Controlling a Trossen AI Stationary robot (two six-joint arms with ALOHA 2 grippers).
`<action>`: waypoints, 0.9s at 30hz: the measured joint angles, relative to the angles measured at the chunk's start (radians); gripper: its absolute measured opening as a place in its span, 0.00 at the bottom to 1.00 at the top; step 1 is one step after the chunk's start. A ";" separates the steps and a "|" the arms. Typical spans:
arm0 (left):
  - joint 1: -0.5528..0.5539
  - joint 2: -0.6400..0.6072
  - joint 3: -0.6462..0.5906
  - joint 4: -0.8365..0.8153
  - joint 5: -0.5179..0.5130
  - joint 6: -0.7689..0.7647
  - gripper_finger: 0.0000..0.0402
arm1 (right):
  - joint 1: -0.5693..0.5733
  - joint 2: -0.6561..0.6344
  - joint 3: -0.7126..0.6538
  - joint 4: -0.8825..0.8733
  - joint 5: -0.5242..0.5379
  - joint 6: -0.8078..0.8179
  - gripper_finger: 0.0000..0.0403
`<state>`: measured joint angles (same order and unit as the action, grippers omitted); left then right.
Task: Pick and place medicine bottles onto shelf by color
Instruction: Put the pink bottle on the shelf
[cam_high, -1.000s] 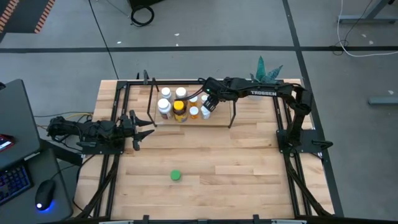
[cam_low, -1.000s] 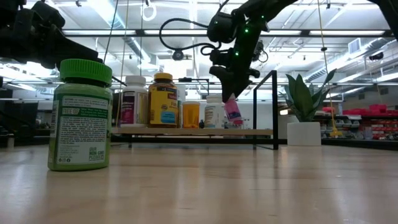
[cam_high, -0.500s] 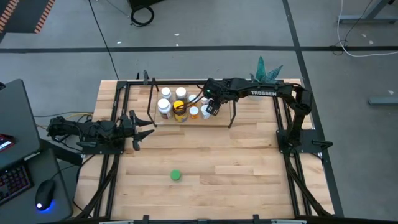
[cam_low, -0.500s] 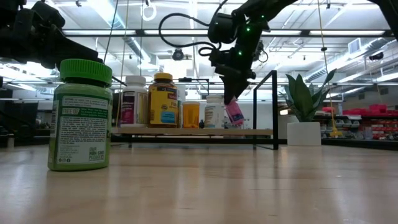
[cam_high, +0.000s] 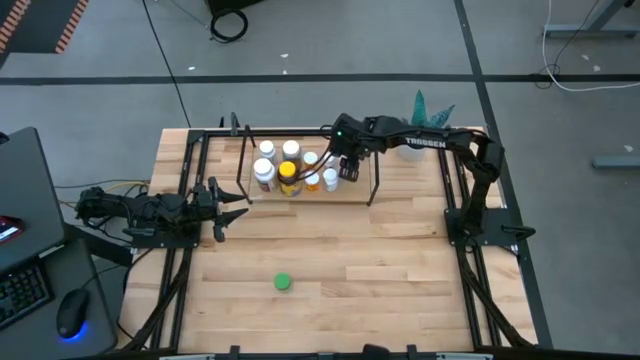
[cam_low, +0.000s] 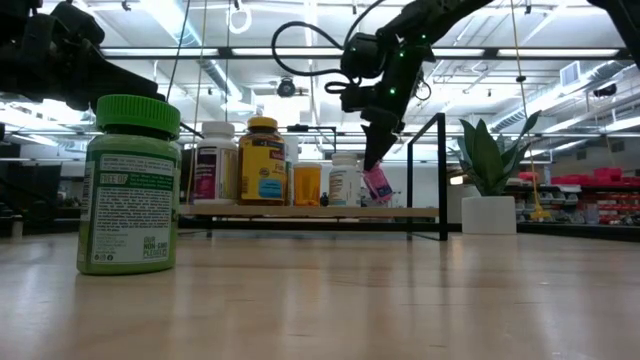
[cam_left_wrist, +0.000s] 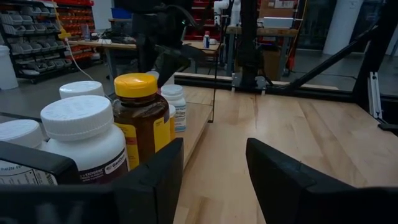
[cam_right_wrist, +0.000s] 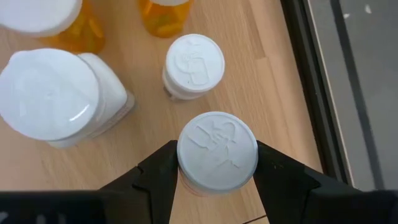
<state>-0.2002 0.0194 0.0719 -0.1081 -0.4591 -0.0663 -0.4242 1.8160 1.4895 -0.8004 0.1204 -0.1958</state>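
My right gripper is ready to open now and release the bottle, as the pink bottle (cam_right_wrist: 217, 152) stands low on the shelf's wood base (cam_right_wrist: 273, 118) among bottles.
The shelf (cam_high: 346, 196), a black rod frame on a light wood base, stands at the table's far middle. Several bottles stand on it: white-capped ones (cam_high: 264, 171), an amber one with a yellow cap (cam_high: 288, 174) and an orange one (cam_high: 312, 181). My right gripper (cam_high: 350, 168) hangs over the shelf's right part, shut on a small pink bottle (cam_low: 377, 186) with a white cap. A green bottle (cam_high: 283, 282) stands on its base on the table near the front. My left gripper (cam_high: 226, 206) rests open at the table's left edge, level, with nothing between its fingers. My right gripper pinches the pink bottle's white cap (cam_right_wrist: 217, 149) between its two fingers (cam_right_wrist: 160, 169), one on each side of the cap. The fingers come steeply from above. The bottle hangs tilted below them, its lower end (cam_low: 381, 198) close over the shelf's base; whether it touches, I cannot tell.
A white-capped bottle (cam_right_wrist: 194, 60) stands just beyond the held one, and a larger white bottle (cam_right_wrist: 53, 93) beside it. The shelf's right-hand rod (cam_low: 441, 176) is close by. A potted plant (cam_low: 486, 196) stands at the far right. Bare wood lies around the green bottle.
My right gripper has rolled about its own pointing line and shifted a little toward the table's right edge over the shelf, still shut on the pink bottle. The bottle has gone along with it and stays tilted, low over the shelf's base.
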 joint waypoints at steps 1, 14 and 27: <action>0.000 0.000 0.000 0.000 0.000 0.000 0.45 | -0.006 0.000 0.000 0.002 -0.012 0.000 0.49; 0.000 0.000 0.000 0.000 0.000 -0.001 0.45 | -0.022 0.000 0.000 -0.005 -0.044 0.017 0.53; 0.000 0.000 0.000 0.000 0.000 -0.001 0.46 | -0.022 -0.001 0.000 -0.026 -0.039 0.036 0.54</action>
<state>-0.2005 0.0193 0.0719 -0.1081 -0.4591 -0.0669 -0.4458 1.8153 1.4895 -0.8265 0.0814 -0.1600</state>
